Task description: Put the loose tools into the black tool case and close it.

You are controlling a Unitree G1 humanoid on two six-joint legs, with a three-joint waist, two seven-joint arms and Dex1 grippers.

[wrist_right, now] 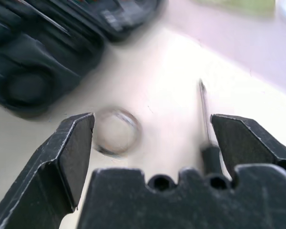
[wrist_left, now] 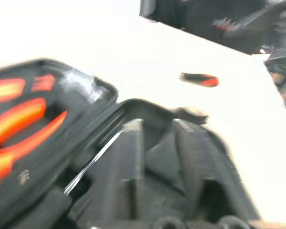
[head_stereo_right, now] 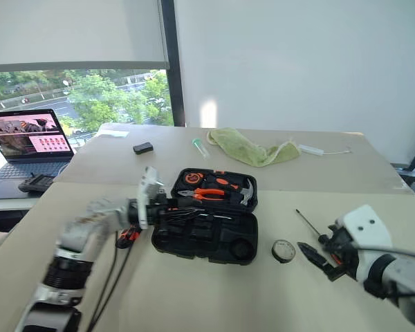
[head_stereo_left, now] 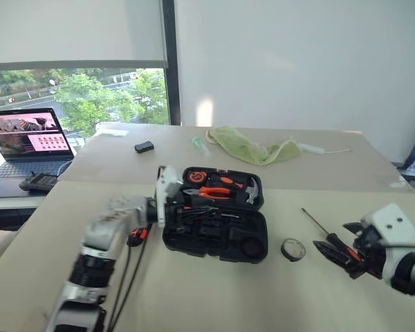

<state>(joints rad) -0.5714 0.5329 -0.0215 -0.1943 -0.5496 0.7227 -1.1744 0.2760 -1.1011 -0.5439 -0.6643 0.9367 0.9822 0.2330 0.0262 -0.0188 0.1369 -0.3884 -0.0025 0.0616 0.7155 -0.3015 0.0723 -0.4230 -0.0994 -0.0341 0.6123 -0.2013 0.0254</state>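
Next, my right gripper grabs the screwdriver by its black-and-orange handle (head_stereo_left: 339,245) to pack the loose long screwdriver into the case (head_stereo_left: 194,243).
The black tool case (head_stereo_left: 194,243) lies open at the table's middle, with orange pliers (head_stereo_left: 214,192) and a hammer in its lid. My left gripper (head_stereo_left: 182,207) hovers at the case's left end, above its near half; in the left wrist view its fingers (wrist_left: 128,181) stand apart with nothing between them. A thin steel shaft (wrist_left: 93,162) lies in the case beside them. To the right of the case sits a small tape roll (head_stereo_left: 293,249). Beyond it lies a long screwdriver (head_stereo_left: 315,221) with a black-and-orange handle. My right gripper (wrist_right: 152,119) is open just short of the tape roll (wrist_right: 115,131) and the screwdriver (wrist_right: 204,114).
A green cloth (head_stereo_left: 252,145), a small black box (head_stereo_left: 144,146) and a small tube (head_stereo_left: 197,144) lie on the far table. A laptop (head_stereo_left: 31,138) and a dark handset (head_stereo_left: 38,182) sit at the left. Bare tabletop runs along the near edge.
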